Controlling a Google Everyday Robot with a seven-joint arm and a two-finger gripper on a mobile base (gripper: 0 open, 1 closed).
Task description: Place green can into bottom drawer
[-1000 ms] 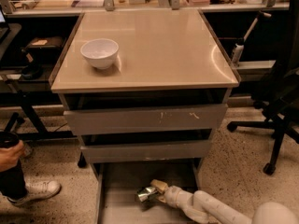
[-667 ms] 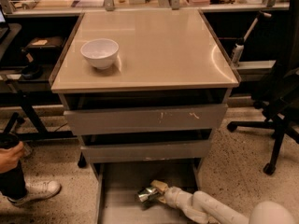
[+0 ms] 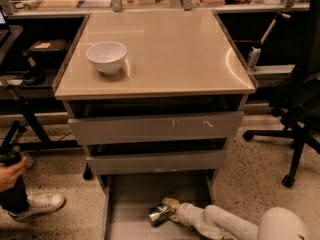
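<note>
The green can is in my fingers and lies down at the bottom of the drawer. I should open my gripper now, and the can would roll to the back of the drawer.
The bottom drawer [image 3: 130, 194] is pulled out at the foot of the grey cabinet, and its flat floor shows. The green can [image 3: 159, 216] lies tilted low over the drawer floor, near its middle. My gripper [image 3: 168, 210] reaches into the drawer from the lower right on a white arm [image 3: 225, 223]. Its fingers are closed around the can's right end. I cannot tell whether the can touches the floor.
A white bowl [image 3: 106, 57] stands on the cabinet's beige top at the left. The two upper drawers [image 3: 155, 128] are slightly open. A person's hand and shoe [image 3: 30, 204] are at the left. An office chair base [image 3: 292, 149] stands at the right.
The gripper and the can have sunk slightly lower in the drawer. The person's hand at the left has also moved slightly lower.
</note>
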